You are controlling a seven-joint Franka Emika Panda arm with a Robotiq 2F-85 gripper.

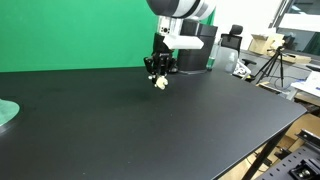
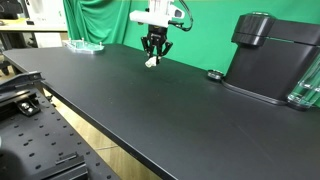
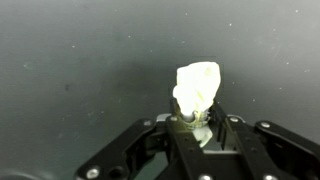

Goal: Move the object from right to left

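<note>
My gripper should keep holding the object above the black table, and first lower it about 6 cm and move it about 4 cm to the left before letting go; it would fall onto the table if I opened now.
The object (image 3: 197, 85) is a small white lumpy thing pinched between my gripper's (image 3: 197, 122) black fingers in the wrist view. In both exterior views it hangs from the gripper tips just above the black table: my gripper (image 1: 159, 76) holds the object (image 1: 160, 83) near the table's far edge, and my gripper (image 2: 154, 55) holds the object (image 2: 151, 62) in front of the green backdrop. The gripper is shut on it.
A pale green round plate (image 1: 8, 113) lies at the table's edge; it also shows in an exterior view (image 2: 84, 46). A tall black machine (image 2: 270, 60) stands on the table with a small dark disc (image 2: 214, 74) beside it. A tripod (image 1: 272, 66) stands beyond the table.
</note>
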